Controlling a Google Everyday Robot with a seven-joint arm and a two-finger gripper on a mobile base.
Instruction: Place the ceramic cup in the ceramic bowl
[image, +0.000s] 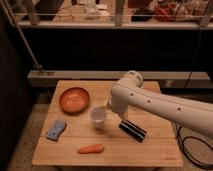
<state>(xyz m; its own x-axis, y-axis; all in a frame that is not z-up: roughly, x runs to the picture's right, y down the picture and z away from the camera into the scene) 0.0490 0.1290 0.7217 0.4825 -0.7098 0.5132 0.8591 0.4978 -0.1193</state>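
Note:
The gripper grabs the ceramic cup by its rim (103, 110) next, so the cup's base stays free to settle in the ceramic bowl (74, 99).
The white ceramic cup (98, 117) stands upright near the middle of the wooden table (150, 149). The orange ceramic bowl (74, 99) sits empty to its upper left, a short gap away. My white arm reaches in from the right. My gripper (107, 106) is at the arm's end, right at the cup's upper right rim, open and mostly hidden by the arm. The cup rests on the table.
An orange carrot (90, 148) lies near the front edge. A blue object (56, 129) lies at the left. A black bar-shaped object (132, 130) lies just right of the cup. A shelf and railing run behind the table.

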